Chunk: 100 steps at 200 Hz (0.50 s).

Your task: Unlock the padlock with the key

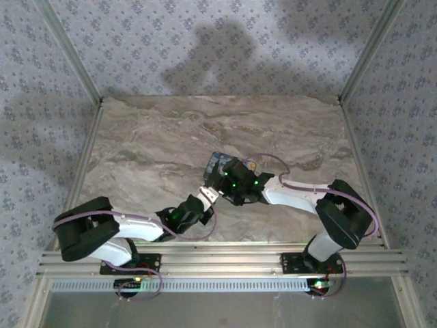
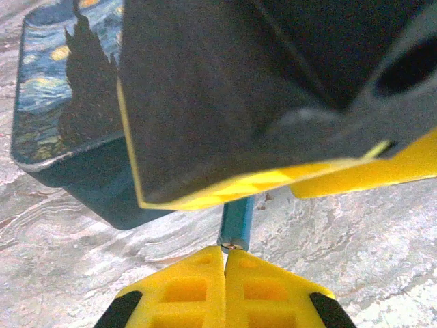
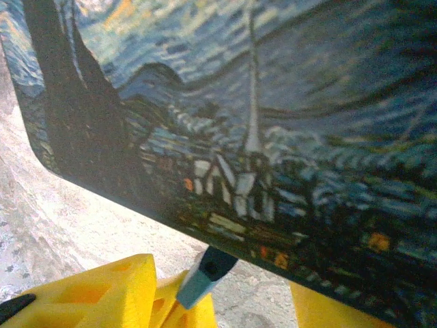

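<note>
My right gripper grips the padlock's teal body by its sides next, which leaves both ends free to unlock and unhook it.
The case (image 1: 217, 162) is a box painted with a dark blue night-sky picture (image 3: 273, 102), lying on the marble table. The padlock is teal, seen edge-on, and sits at the case's lower edge. My left gripper (image 2: 224, 251) is shut, its yellow fingertips right at the padlock's end. My right gripper (image 3: 218, 301) straddles the padlock. Its left finger (image 3: 95, 290) stands a little apart from the padlock's body. The other black-and-yellow finger (image 2: 239, 102) covers part of the case (image 2: 61, 102). The padlock's (image 3: 205, 273) far end is hidden.
The marble tabletop (image 1: 150, 143) stretches bare to the left and back of the case. Patterned walls and metal posts (image 1: 82, 68) close in the sides and rear. Both arms meet near the table's middle front, above the rail (image 1: 218, 256).
</note>
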Motion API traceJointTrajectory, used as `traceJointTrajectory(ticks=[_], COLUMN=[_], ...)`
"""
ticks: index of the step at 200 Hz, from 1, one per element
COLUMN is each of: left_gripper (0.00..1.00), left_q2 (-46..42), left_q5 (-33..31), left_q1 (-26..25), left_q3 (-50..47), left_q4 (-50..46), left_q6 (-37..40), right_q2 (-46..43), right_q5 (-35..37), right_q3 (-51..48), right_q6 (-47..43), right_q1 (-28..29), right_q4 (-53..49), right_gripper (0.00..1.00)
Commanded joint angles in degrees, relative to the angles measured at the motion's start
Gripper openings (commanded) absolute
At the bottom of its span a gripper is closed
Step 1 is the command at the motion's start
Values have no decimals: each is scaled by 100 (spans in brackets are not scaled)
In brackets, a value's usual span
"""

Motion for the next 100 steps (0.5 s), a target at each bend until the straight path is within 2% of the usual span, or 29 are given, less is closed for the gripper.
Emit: traceJointTrajectory(ticks=[1,100], left_gripper=[0,0], left_q2=[-276,-567], left_q5=[-283,-326], left_q1=[-37,-133], left_q3=[-45,5], left_q4=[109,-91], left_q6=[77,380], right_q2=[44,-115], right_q5=[119,184], right_q3=[120,182], right_q6=[-94,-130], right_q1=[56,62], right_q4=[-260,-357], right_gripper=[57,56])
